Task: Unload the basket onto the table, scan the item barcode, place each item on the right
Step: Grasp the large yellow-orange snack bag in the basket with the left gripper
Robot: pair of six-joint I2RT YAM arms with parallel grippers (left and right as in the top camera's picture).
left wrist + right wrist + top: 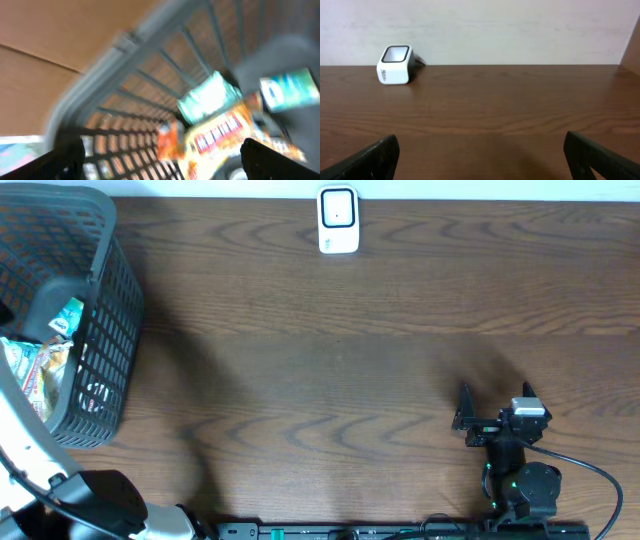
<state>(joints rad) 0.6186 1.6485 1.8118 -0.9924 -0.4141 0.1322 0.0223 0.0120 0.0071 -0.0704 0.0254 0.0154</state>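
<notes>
The barcode has to be scanned, so the left gripper should next grab the yellow-and-red packet by one end and leave the packet's broad sides uncovered.
A dark mesh basket (105,330) stands at the table's far left with packaged items inside: a teal packet (65,318) and a yellowish snack packet (40,370). The white barcode scanner (338,220) sits at the back centre and also shows in the right wrist view (395,64). My left gripper (162,160) hangs open above the basket's inside (110,75), over a teal packet (207,102) and a yellow-and-red packet (220,135); this view is blurred. My right gripper (495,400) rests open and empty near the front right, facing the scanner.
The left arm's white link (20,450) runs along the left edge beside the basket. A pale wall (520,30) rises behind the table's back edge. Bare wooden tabletop (330,380) lies between basket, scanner and right arm.
</notes>
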